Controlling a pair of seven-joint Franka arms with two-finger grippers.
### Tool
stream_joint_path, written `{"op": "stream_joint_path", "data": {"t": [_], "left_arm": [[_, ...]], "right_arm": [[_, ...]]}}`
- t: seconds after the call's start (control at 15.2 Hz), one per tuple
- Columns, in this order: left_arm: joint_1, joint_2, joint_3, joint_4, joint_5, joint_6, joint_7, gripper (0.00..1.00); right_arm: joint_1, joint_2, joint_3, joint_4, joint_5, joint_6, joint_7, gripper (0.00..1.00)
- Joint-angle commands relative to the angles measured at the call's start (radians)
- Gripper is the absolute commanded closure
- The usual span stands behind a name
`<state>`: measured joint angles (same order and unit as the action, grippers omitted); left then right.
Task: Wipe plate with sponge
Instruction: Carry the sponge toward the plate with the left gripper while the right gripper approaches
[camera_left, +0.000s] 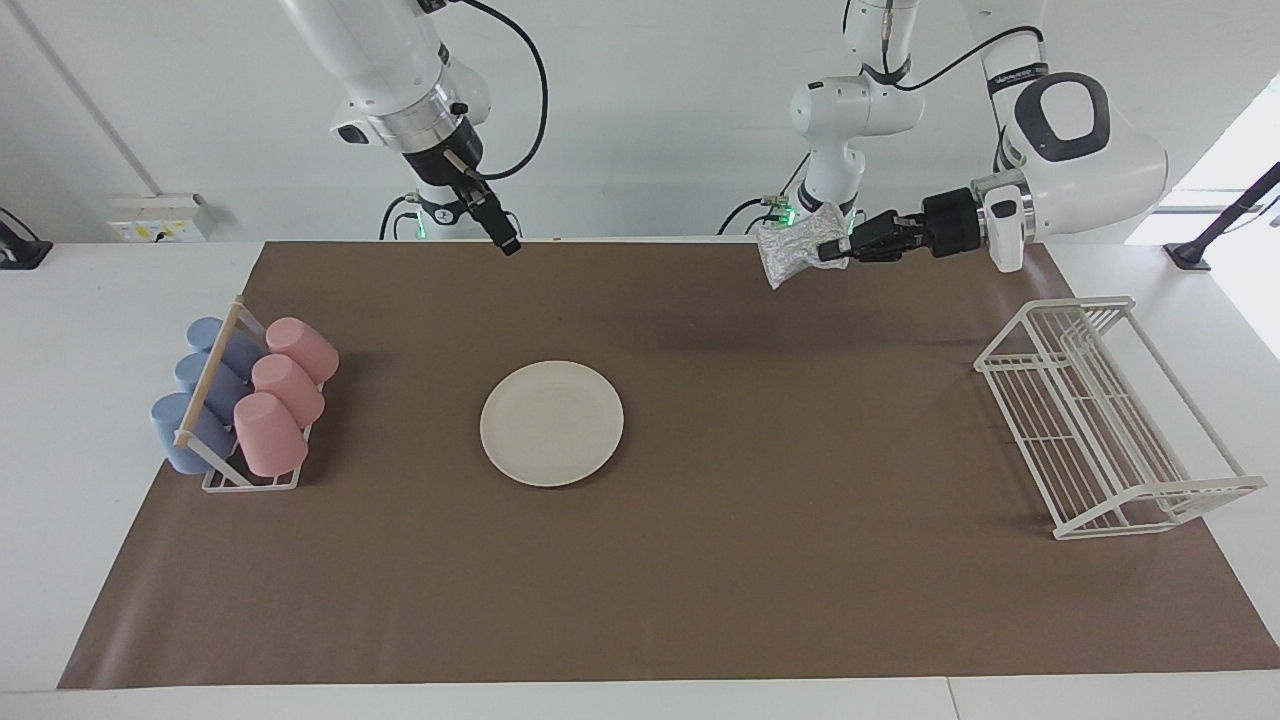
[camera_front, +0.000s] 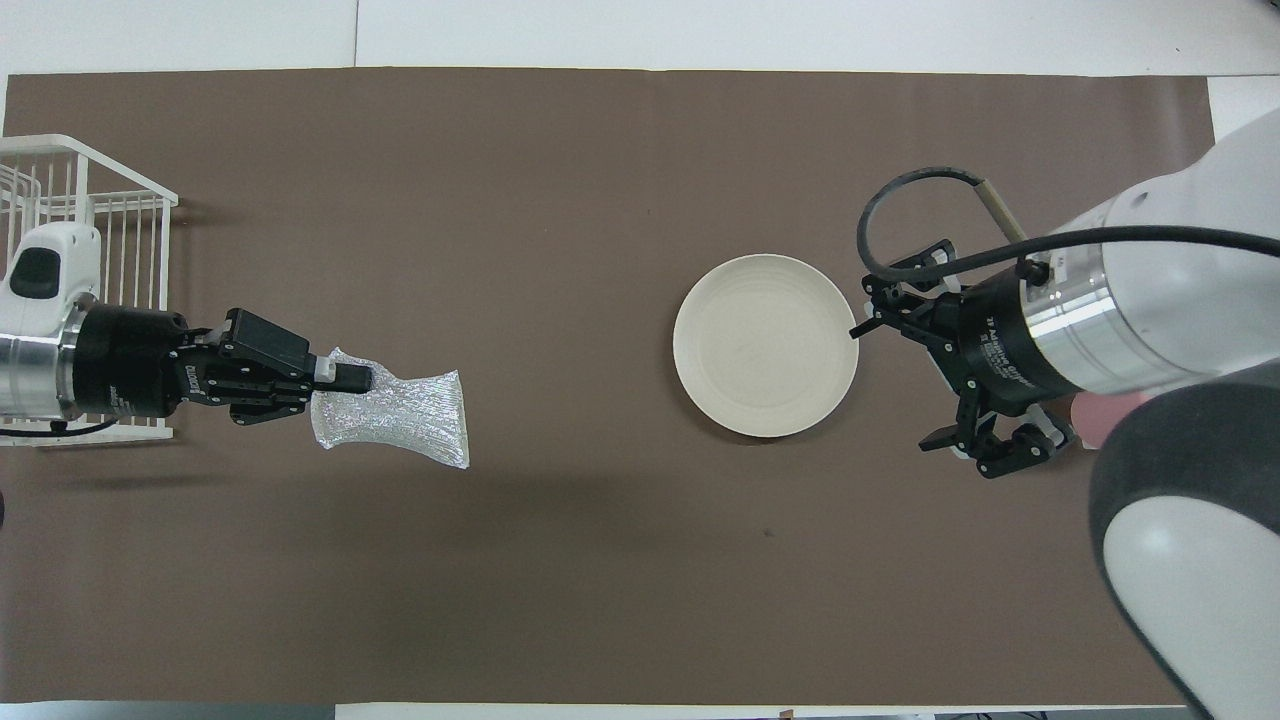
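Next, my right gripper picks up the silvery crinkled sponge by its free, flared end (camera_front: 447, 420), since my left gripper holds one end of the sponge.
The cream-white plate (camera_left: 552, 423) lies flat on the brown mat; it also shows in the overhead view (camera_front: 765, 345). My left gripper (camera_left: 832, 248) is shut on one end of the silvery-grey crinkled sponge (camera_left: 793, 247) and holds it in the air over the mat, between the plate and the wire rack. The overhead view shows this gripper (camera_front: 345, 378) and the sponge (camera_front: 400, 410) well apart from the plate. My right gripper (camera_front: 890, 385) is open and empty, raised over the mat just beside the plate's rim, toward the right arm's end; it also shows in the facing view (camera_left: 505, 240).
A rack of pink and blue cups (camera_left: 250, 400) stands at the right arm's end of the mat. A white wire dish rack (camera_left: 1100, 420) stands at the left arm's end, also in the overhead view (camera_front: 80, 220). Brown mat (camera_left: 700, 580) covers the table.
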<state>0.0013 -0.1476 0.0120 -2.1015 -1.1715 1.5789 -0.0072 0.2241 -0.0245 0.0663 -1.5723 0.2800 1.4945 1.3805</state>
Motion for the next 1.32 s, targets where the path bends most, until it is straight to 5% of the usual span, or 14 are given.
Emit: {"op": "stream_joint_path", "data": {"t": [0.0, 0.4, 0.79, 1.25], "left_arm": [[-0.069, -0.090, 0.002, -0.130, -0.138, 0.094, 0.071, 1.00], [-0.176, -0.230, 0.000, -0.342, -0.301, 0.176, 0.331, 1.00], [-0.299, -0.273, -0.001, -0.406, -0.384, 0.260, 0.407, 1.00], [-0.300, -0.300, 0.003, -0.437, -0.384, 0.231, 0.441, 1.00]], "right_arm": [[0.101, -0.032, -0.002, -0.038, 0.016, 0.027, 0.171, 0.00], [0.297, -0.083, 0.000, -0.120, 0.013, 0.095, 0.417, 0.00], [0.397, -0.080, 0.000, -0.164, 0.018, 0.256, 0.528, 0.00], [0.397, -0.081, 0.000, -0.169, 0.013, 0.247, 0.564, 0.00]]}}
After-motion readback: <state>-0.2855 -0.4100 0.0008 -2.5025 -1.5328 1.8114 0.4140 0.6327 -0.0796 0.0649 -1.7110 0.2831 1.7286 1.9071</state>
